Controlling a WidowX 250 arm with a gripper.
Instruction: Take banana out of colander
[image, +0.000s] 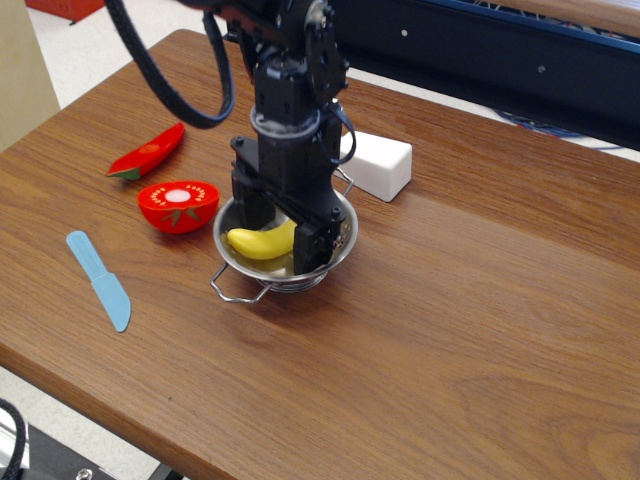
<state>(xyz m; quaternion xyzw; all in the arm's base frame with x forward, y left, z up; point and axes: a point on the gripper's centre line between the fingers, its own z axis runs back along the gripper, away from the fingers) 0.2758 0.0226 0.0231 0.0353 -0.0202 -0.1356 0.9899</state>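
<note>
I should next grab the yellow banana by its curved middle (282, 240) with my gripper. Then I can take the banana out of the colander.
The bright-yellow toy banana (259, 242) lies inside the shiny steel colander (232, 262), which stands on the wooden table with a wire handle toward the front. My black gripper (281, 236) reaches down into the bowl from above. Its jaws are open and straddle the banana's right half, one finger behind it and one in front. The fingertips are down at the banana's level. The banana's right end is hidden behind the front finger (310, 245).
A red halved toy tomato (178, 204) sits just left of the colander. A red toy chili pepper (148, 152) lies further back left. A light-blue toy knife (100, 280) lies front left. A white shaker (375, 165) lies right behind the colander.
</note>
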